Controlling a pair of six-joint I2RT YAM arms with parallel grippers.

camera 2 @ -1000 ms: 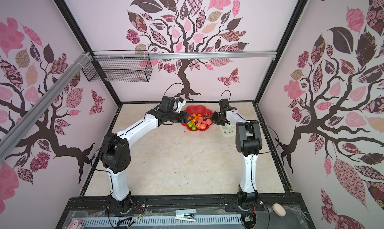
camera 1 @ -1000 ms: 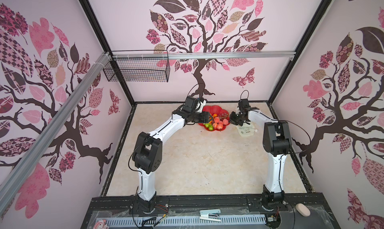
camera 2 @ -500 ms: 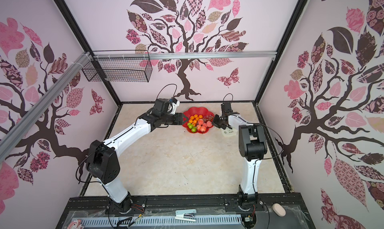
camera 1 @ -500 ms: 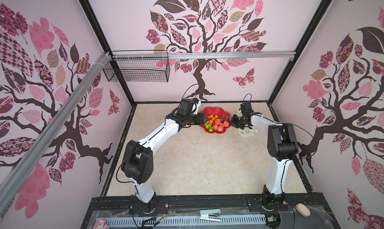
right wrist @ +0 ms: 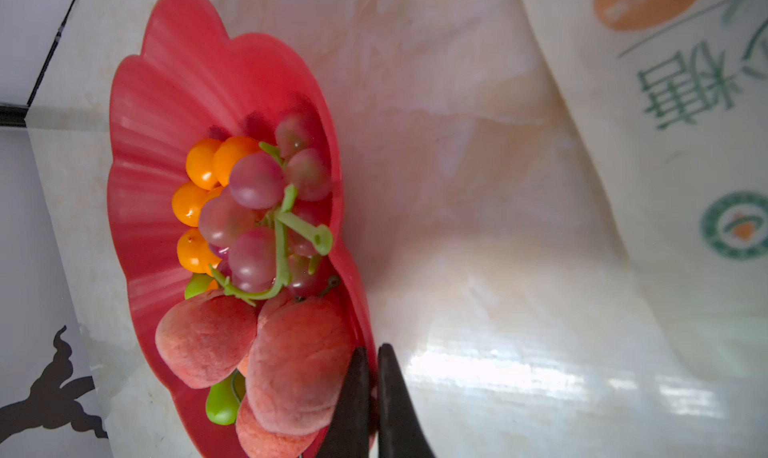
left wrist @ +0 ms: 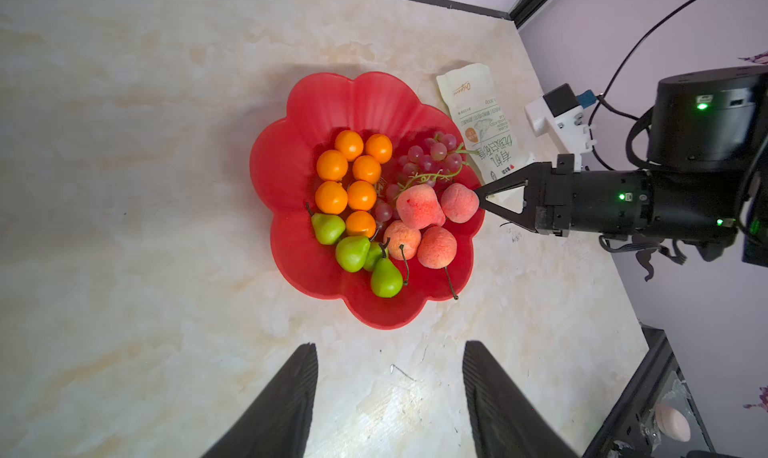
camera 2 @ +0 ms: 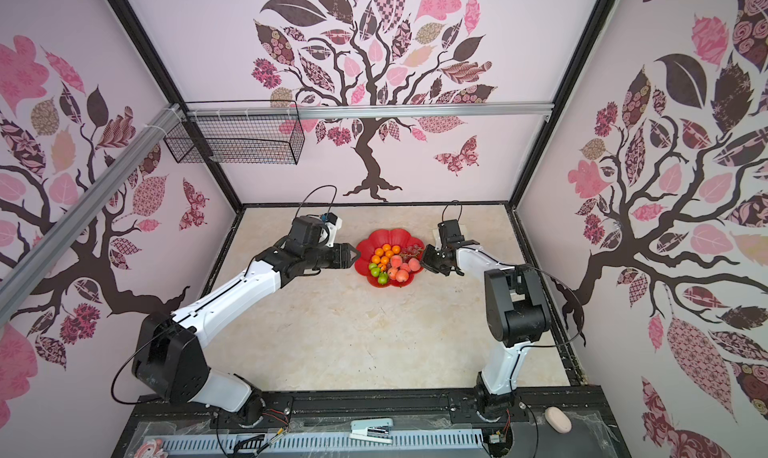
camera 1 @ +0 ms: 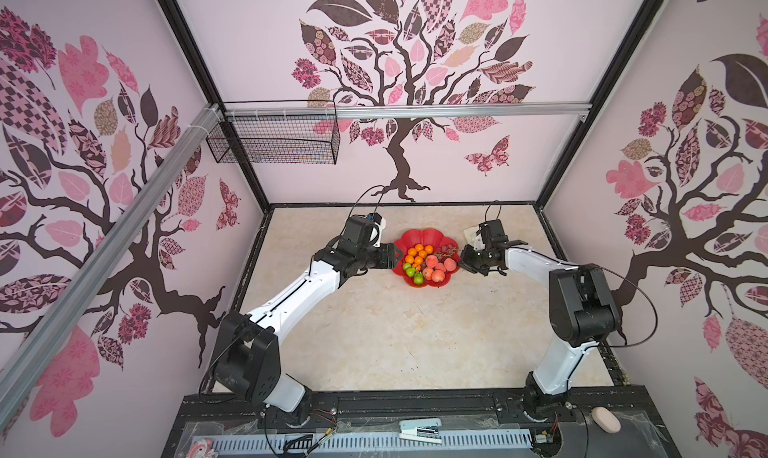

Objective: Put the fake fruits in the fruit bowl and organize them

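Note:
The fruit bowl's centre is behind the table's middle, so my right gripper keeps hold of the fruit bowl until I pull it to that middle.
The red flower-shaped fruit bowl (camera 1: 415,236) (camera 2: 386,238) (left wrist: 353,99) (right wrist: 166,103) stands at the back middle of the table. In it lie the fake fruits: several oranges (left wrist: 362,195), green pears (left wrist: 386,275), pink peaches (left wrist: 419,206) and a grape bunch (left wrist: 432,150) (right wrist: 253,182). My right gripper (camera 1: 460,257) (camera 2: 423,257) (left wrist: 478,196) (right wrist: 370,350) is at the bowl's right rim beside a peach, its jaws pinched on the thin rim. My left gripper (camera 1: 397,255) (camera 2: 355,255) (left wrist: 390,348) hovers just left of the bowl, open and empty.
A printed paper packet (left wrist: 482,119) (right wrist: 685,144) lies right of the bowl, partly under my right wrist. A black wire basket (camera 1: 274,144) hangs on the back-left wall. A stapler (camera 1: 419,429) and a pink oval object (camera 1: 606,419) sit on the front ledge.
My left arm has pulled back toward the front left, taking its gripper off the bowl. My right gripper and the bowl have shifted a little toward the front together.

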